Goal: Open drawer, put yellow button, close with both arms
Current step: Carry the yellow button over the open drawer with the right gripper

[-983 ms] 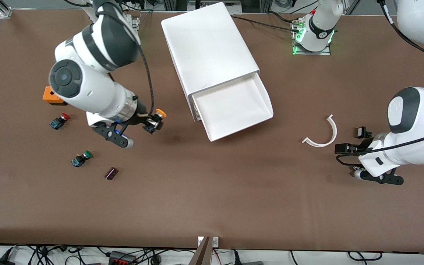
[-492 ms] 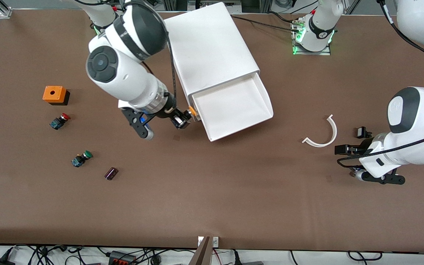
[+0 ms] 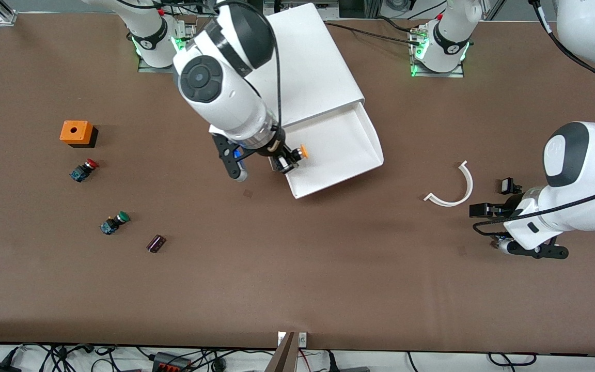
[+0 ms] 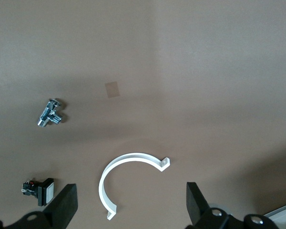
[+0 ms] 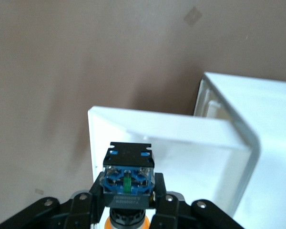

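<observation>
The yellow button (image 3: 302, 151) (image 5: 127, 183) is above the drawer's rim, short of its bottom, and would drop into the drawer from a height if I opened now. My right gripper should move the button about 9 cm across, farther over the drawer's inside, and lower it about 7 cm first, before release.
The drawer (image 3: 341, 147) stands pulled out of the white cabinet (image 3: 297, 62), its white tray bare inside. My right gripper (image 3: 284, 161) hangs over the drawer's corner toward the right arm's end, shut on the yellow button (image 3: 302, 151). In the right wrist view the yellow button (image 5: 127, 183) shows its black and blue body clamped between the fingers (image 5: 88, 202), with the drawer's rim (image 5: 157, 125) just under it. My left gripper (image 3: 489, 206) waits open over the table beside a white C-shaped clip (image 3: 455, 188). Its own view shows the left gripper (image 4: 128, 210) with nothing between its fingers.
An orange box (image 3: 76, 133), a red-capped button (image 3: 84, 169), a green-capped button (image 3: 114, 222) and a small dark part (image 3: 156, 243) lie toward the right arm's end. Beside the clip (image 4: 128, 164) lie a metal fitting (image 4: 50, 113) and a small black switch (image 4: 38, 187).
My right arm has carried the yellow button from over the table just left of the drawer across to over the open drawer. The left arm has barely shifted.
</observation>
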You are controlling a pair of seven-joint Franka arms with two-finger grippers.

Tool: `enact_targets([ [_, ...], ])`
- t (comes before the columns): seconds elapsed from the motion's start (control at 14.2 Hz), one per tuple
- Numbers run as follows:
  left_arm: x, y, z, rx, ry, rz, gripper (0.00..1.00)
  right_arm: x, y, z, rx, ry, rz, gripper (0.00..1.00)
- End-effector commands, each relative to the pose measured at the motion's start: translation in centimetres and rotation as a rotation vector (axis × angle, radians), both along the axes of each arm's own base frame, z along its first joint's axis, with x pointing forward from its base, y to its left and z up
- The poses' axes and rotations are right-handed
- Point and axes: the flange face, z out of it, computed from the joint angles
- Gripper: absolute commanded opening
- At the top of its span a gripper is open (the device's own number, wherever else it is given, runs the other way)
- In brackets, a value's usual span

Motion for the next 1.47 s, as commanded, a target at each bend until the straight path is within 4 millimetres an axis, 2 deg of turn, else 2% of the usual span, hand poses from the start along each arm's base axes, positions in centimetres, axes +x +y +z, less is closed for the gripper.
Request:
enact_targets([
  [0.0, 0.3, -0.1, 0.5, 0.022, -0.010, 0.005, 1.00, 0.0, 2.3, -0.2, 0.010, 0.003, -0.054, 0.00],
  [0.14, 0.3, -0.1, 0.5, 0.021, -0.010, 0.004, 1.00, -1.4, 4.0, -1.4, -0.023, 0.005, -0.047, 0.00],
  [0.28, 0.3, -0.1, 0.4, 0.022, -0.010, 0.005, 1.00, -2.5, 5.8, -3.8, -0.064, 0.007, -0.056, 0.00],
  [0.42, 0.2, -0.1, 0.3, 0.022, -0.007, 0.005, 1.00, -3.1, 7.0, -5.3, -0.068, 0.020, -0.087, 0.00],
  [0.77, 0.2, 0.0, 0.3, 0.022, -0.007, 0.006, 1.00, -3.7, 7.8, -6.3, -0.071, 0.046, -0.134, 0.00],
  [1.12, 0.3, 0.0, 0.3, 0.021, -0.009, 0.008, 1.00, -5.3, 9.1, -6.4, -0.077, 0.061, -0.137, 0.00],
  [1.26, 0.3, 0.0, 0.4, 0.018, -0.008, 0.009, 1.00, -5.2, 9.0, -6.5, -0.081, 0.061, -0.138, 0.00],
  [1.33, 0.3, 0.0, 0.4, 0.018, -0.008, 0.009, 1.00, -5.2, 9.0, -6.4, -0.081, 0.063, -0.143, 0.11],
  [1.4, 0.2, -0.1, 0.4, 0.018, -0.008, 0.008, 1.00, -5.1, 8.9, -6.3, -0.083, 0.067, -0.173, 0.62],
])
